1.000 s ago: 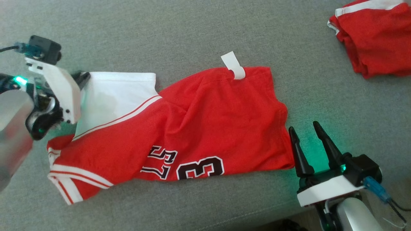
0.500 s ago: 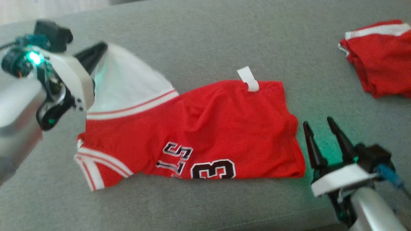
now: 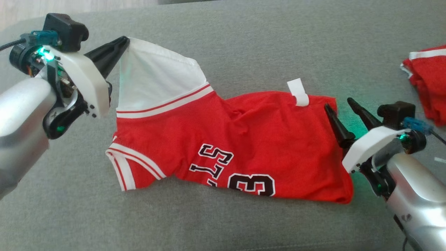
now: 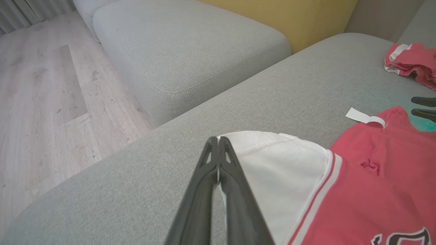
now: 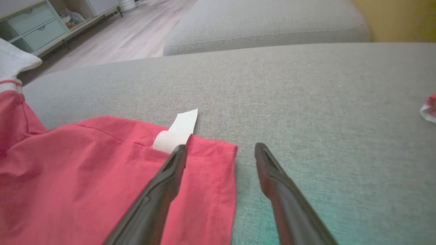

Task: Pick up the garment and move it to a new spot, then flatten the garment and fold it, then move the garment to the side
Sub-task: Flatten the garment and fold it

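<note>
My right gripper grabs the crumpled red jersey by its hem corner near the white label next, to flatten the jersey.
The garment [image 3: 223, 139] is a red jersey with a white upper part, black-and-white lettering and a white label [image 3: 298, 92]. It lies crumpled on the grey sofa cushion [image 3: 244, 45]. My left gripper [image 3: 125, 40] is shut on the white corner and holds it raised off the cushion. In the left wrist view the shut left gripper [image 4: 216, 139] pinches the white cloth [image 4: 279, 163]. My right gripper [image 3: 338, 104] is open at the jersey's right hem. In the right wrist view the open right gripper [image 5: 220, 148] straddles the hem corner [image 5: 211, 177], its left finger lying over the red cloth.
A second red garment [image 3: 427, 80] lies bunched at the far right of the cushion. Beyond the cushion's edge are another grey seat [image 4: 190, 47], a yellow cushion [image 4: 306, 17] and a wooden floor [image 4: 41, 85]. A pale cabinet [image 5: 34, 27] stands far off.
The head camera has shifted. My left gripper has closed on the white corner and lifted it off the cushion. My right gripper has moved up to the hem's far corner, still open.
</note>
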Robot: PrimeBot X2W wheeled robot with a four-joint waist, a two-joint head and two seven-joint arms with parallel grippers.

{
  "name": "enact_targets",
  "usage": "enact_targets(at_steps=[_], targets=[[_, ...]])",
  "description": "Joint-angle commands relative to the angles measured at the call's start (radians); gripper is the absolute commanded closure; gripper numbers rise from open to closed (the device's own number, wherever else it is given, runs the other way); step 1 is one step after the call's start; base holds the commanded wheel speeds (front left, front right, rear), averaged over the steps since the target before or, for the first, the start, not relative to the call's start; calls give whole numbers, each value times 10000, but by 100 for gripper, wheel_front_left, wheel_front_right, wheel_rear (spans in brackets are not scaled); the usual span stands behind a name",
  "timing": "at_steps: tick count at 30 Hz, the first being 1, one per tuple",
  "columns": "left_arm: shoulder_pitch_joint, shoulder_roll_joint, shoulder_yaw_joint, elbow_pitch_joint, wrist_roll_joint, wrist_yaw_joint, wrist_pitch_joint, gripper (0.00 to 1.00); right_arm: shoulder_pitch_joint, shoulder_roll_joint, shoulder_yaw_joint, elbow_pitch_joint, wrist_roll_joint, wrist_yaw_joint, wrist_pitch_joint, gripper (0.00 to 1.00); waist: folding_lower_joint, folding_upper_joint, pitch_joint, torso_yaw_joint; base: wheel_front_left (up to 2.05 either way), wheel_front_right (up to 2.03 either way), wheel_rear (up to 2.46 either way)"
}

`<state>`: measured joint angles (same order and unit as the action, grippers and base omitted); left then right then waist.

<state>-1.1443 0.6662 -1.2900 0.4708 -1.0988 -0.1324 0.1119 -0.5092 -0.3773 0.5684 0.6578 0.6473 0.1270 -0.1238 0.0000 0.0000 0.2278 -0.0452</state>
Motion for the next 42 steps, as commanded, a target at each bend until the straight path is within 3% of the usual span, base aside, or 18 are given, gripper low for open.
enact_targets(at_steps=[1,2,3,4,5,8,9,10,11,16,22,29,42], targets=[[-690,404,480,-135,63,19,-81,100,-133,-225,261,-75,177,37,-6,9,0,0,69,82,0,0,0],[-703,398,476,-147,66,19,-80,100,-236,-255,456,28,325,37,35,16,0,0,93,122,0,0,0],[-717,392,472,-161,67,18,-80,100,-335,-281,613,148,467,37,53,38,0,0,118,162,0,0,0],[-729,388,469,-176,66,18,-77,100,-427,-301,770,259,593,37,58,45,0,0,141,199,0,0,0],[-745,385,465,-191,66,18,-69,100,-517,-321,898,366,709,37,20,51,0,0,164,238,0,0,0],[-803,403,458,-219,69,18,-41,100,-781,-352,1222,696,1009,37,-132,54,0,0,226,331,0,0,0],[-820,417,457,-222,69,18,-34,100,-866,-354,1327,803,1100,37,-182,61,0,0,240,354,0,0,0],[-832,431,454,-226,68,18,-25,100,-942,-350,1435,908,1193,37,-222,72,0,0,249,374,0,0,0],[-843,441,450,-236,64,18,-15,100,-1014,-347,1544,1005,1284,37,-264,98,0,0,258,395,0,0,0],[-902,506,462,-283,134,18,-231,100,-1448,-414,1929,1452,1469,37,-803,100,0,0,235,426,0,0,0],[-1172,610,628,-321,743,19,-1472,100,-2116,-695,1725,1441,1720,37,-1300,100,0,0,-166,233,0,0,0],[-1694,921,1261,-188,1587,308,-3351,100,-2907,-1647,841,326,1685,37,-1375,100,0,0,-1077,-94,0,0,0],[-2003,1609,2851,-2097,2601,588,-3732,100,-3358,-3454,-110,-2228,1133,37,-1327,100,0,0,-2865,-354,0,0,0]])
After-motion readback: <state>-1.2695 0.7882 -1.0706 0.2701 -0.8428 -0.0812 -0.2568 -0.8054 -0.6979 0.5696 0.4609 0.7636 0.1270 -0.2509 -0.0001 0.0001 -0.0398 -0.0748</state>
